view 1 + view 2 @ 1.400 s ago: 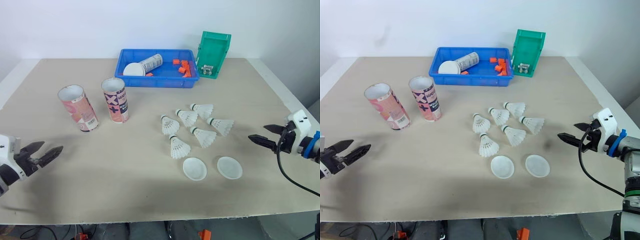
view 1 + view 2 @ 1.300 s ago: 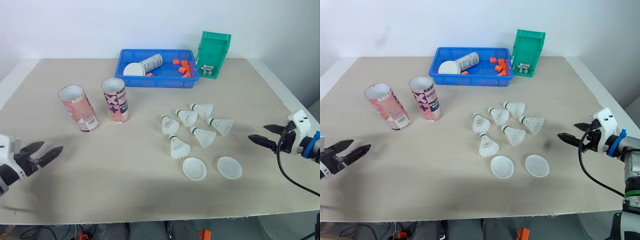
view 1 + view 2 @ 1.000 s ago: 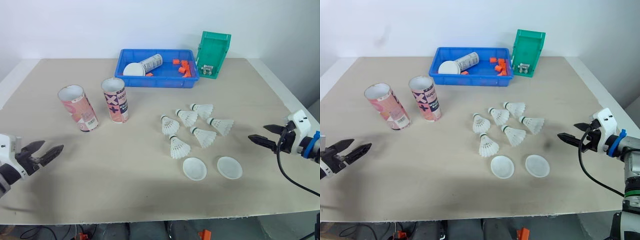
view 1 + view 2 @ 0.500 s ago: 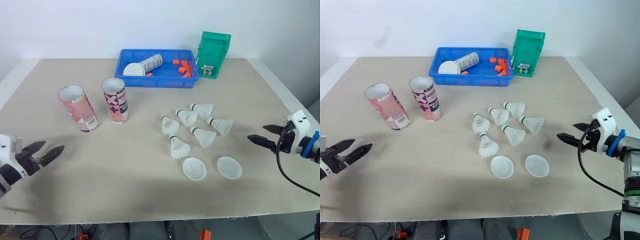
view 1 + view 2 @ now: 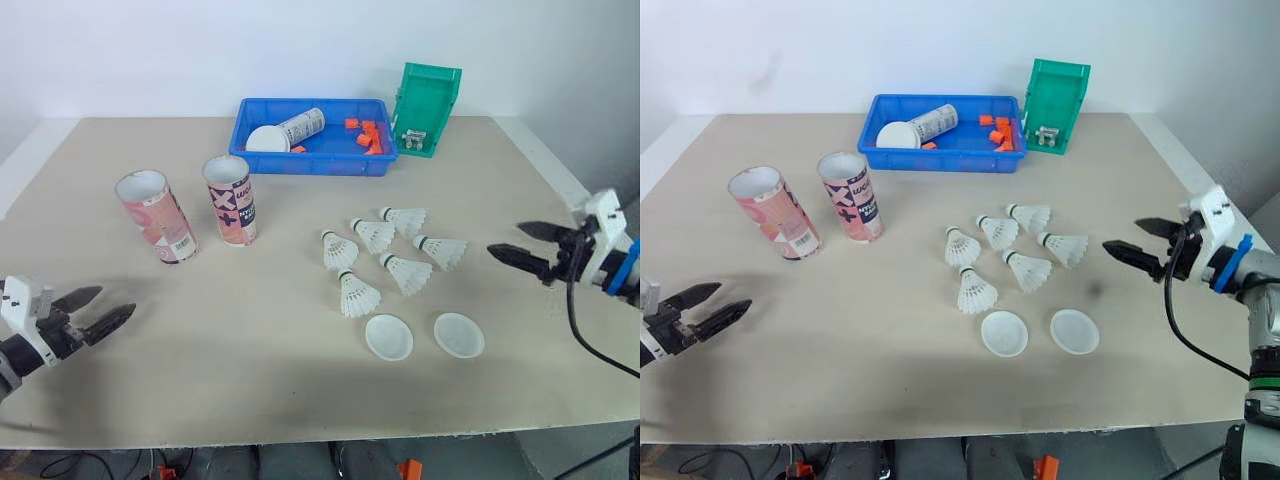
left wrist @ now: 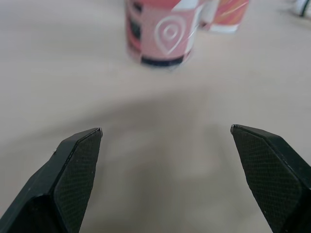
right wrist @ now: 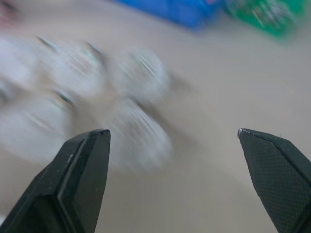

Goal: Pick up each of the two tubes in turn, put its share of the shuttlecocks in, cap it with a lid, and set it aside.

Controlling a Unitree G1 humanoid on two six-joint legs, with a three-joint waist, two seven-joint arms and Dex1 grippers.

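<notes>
The left gripper grabs the pink and white tube by its lower body (image 5: 173, 243) (image 6: 160, 48) next, to hold it for its share of shuttlecocks.
Two open pink tubes stand upright at the table's left. Several white shuttlecocks (image 5: 385, 255) lie in a cluster at the centre, with two white lids (image 5: 389, 338) (image 5: 459, 335) just in front of them. My left gripper (image 5: 115, 302) is open and empty near the front left edge, well short of the tubes (image 6: 163, 31). My right gripper (image 5: 505, 238) is open and empty to the right of the shuttlecocks (image 7: 141, 141), pointing at them.
A blue tray (image 5: 313, 162) at the back holds a lying tube, a white lid and orange pieces. A green bin (image 5: 428, 95) stands to its right. The table's front edge runs close to my left gripper.
My right gripper has risen and moved a little left toward the shuttlecocks. My left gripper has shifted slightly nearer the front edge. Both stay open.
</notes>
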